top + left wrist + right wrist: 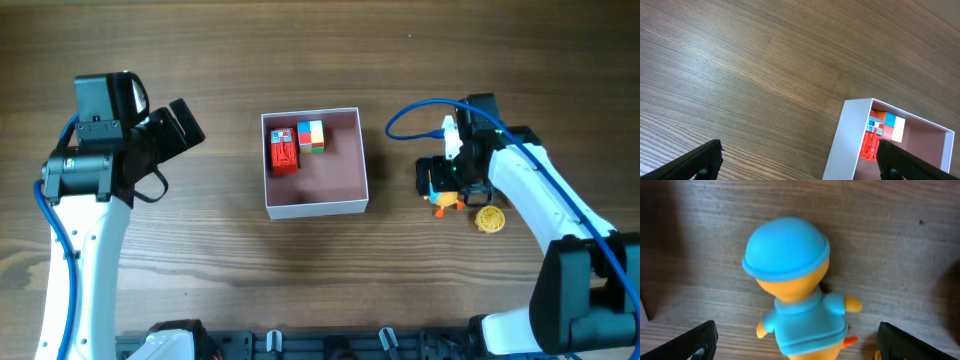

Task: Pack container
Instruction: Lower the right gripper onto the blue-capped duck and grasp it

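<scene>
The orange figure lies between fingers above its blue shirt (810, 322), so it is too early to close. My right gripper lowers, then closes on the figure.
The container (315, 203), a shallow square box with white walls and a pink inside, sits mid-table; it also shows in the left wrist view (850, 135). Inside at its back left lie a red toy (284, 152) and a multicoloured block (311, 136). My right gripper (445, 190) is open and low over a small orange figure in a blue cap and shirt (792, 290), which lies between the spread fingers (797, 342). Overhead orange bits and a little of its blue clothing show under the gripper. My left gripper (180, 128) is open and empty, left of the container.
A small yellow round toy (489, 219) lies on the table just right of the orange figure. A blue cable (415, 112) loops off the right arm. The wooden table (320, 290) stretches all round the container.
</scene>
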`<state>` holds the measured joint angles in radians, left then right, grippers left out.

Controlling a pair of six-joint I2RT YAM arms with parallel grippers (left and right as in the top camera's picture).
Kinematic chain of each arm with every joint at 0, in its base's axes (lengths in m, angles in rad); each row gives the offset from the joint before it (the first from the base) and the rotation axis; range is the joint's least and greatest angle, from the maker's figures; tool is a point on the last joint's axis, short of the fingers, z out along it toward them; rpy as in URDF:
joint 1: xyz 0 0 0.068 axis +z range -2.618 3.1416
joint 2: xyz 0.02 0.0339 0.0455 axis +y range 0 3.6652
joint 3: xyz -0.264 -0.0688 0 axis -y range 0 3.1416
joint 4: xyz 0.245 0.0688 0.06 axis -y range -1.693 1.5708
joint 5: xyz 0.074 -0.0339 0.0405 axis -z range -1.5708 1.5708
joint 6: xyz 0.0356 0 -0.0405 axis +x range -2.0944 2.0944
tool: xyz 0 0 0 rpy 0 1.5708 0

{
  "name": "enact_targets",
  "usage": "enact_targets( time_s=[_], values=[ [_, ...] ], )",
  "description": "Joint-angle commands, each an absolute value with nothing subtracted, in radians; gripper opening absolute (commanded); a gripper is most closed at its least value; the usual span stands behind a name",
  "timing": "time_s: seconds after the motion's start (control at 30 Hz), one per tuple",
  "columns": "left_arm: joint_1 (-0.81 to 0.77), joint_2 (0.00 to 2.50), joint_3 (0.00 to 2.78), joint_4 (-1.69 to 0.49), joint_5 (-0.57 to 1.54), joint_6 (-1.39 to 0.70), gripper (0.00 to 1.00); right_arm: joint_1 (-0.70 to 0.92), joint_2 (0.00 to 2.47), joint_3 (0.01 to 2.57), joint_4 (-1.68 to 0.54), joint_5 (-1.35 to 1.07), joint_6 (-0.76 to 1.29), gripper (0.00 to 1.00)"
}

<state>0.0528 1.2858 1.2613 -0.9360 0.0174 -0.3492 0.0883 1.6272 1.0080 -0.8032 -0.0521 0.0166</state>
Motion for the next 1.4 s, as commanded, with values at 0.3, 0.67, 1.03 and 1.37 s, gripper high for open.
enact_targets(
  time_s=[0.3, 0.67, 1.03, 1.37],
  values=[
    [0.060, 1.292, 1.263, -0.937, 0.034, -0.344, 1.00, 0.089, 1.779, 0.955, -0.733, -0.060, -0.025, 0.98],
    [0.060, 1.292, 1.263, -0.937, 0.035, -0.344, 1.00, 0.089, 1.818, 0.955, -0.715, -0.060, 0.004, 0.75],
    [0.060, 1.292, 1.263, -0.939, 0.037, -0.344, 1.00, 0.089, 1.818, 0.978, -0.714, -0.059, 0.027, 0.25],
    [0.060, 1.292, 1.263, -0.941, 0.050, -0.344, 1.00, 0.095, 1.767, 1.079, -0.824, -0.059, 0.045, 0.04]
  ],
)
